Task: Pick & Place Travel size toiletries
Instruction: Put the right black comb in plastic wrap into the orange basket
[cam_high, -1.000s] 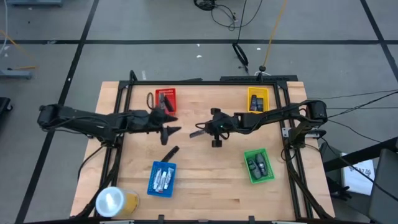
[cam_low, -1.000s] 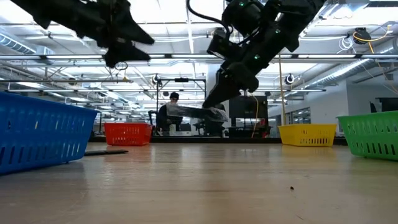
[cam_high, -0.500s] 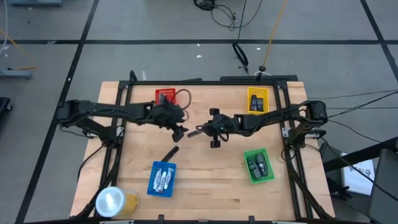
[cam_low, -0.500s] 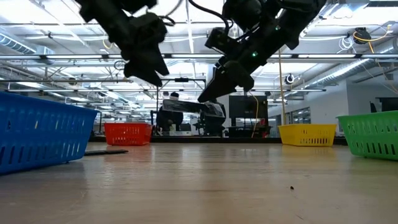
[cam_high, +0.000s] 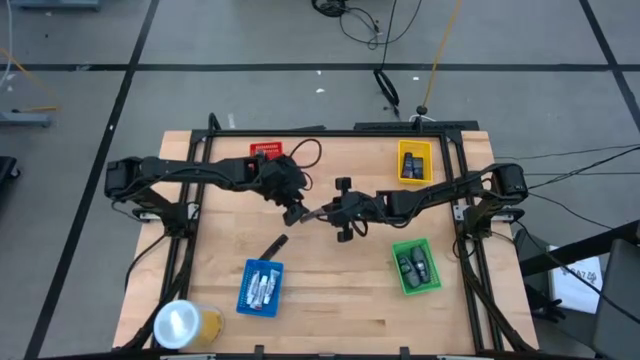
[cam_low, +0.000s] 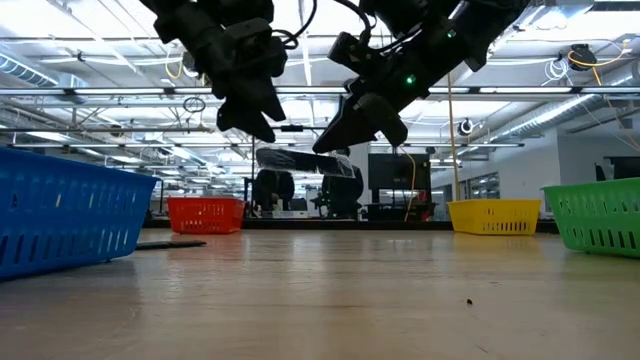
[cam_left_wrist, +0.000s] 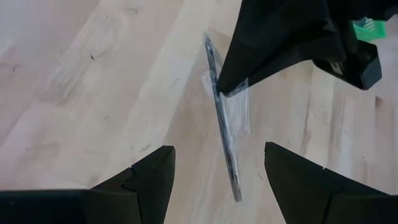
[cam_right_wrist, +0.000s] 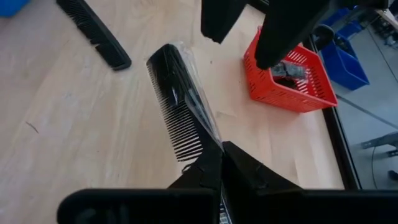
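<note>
My left gripper needs to grab the comb by its loose end (cam_left_wrist: 234, 185) next, to take over the wrapped comb from my right gripper.
A black comb (cam_right_wrist: 180, 109) in a clear wrapper hangs in the air over the middle of the table (cam_high: 330, 300), seen edge-on in the left wrist view (cam_left_wrist: 225, 140) and level in the low view (cam_low: 300, 160). My right gripper (cam_high: 323, 212) is shut on it. My left gripper (cam_left_wrist: 217, 180) is open and has come in from the table's left. Its two fingers stand on either side of the comb's free end without touching it. A second black comb (cam_high: 272, 245) lies flat on the table. My right gripper pinches the wrapped comb between its two fingers near the comb's middle (cam_right_wrist: 208, 152). The fingers (cam_left_wrist: 249, 68) reach in from the table's right and run roughly along the comb. The comb is lifted clear and sticks out about level toward the left gripper.
Red tray (cam_high: 266, 155) at the far left, yellow tray (cam_high: 414, 162) at the far right, green tray (cam_high: 415, 265) near right, blue tray (cam_high: 261, 288) with white tubes near left. A yellowish tub with a white lid (cam_high: 185, 323) stands at the near left corner.
My left gripper has swung from beside the red tray toward the table's middle, up to the comb's free end. My right gripper has kept its hold and raised the comb slightly.
</note>
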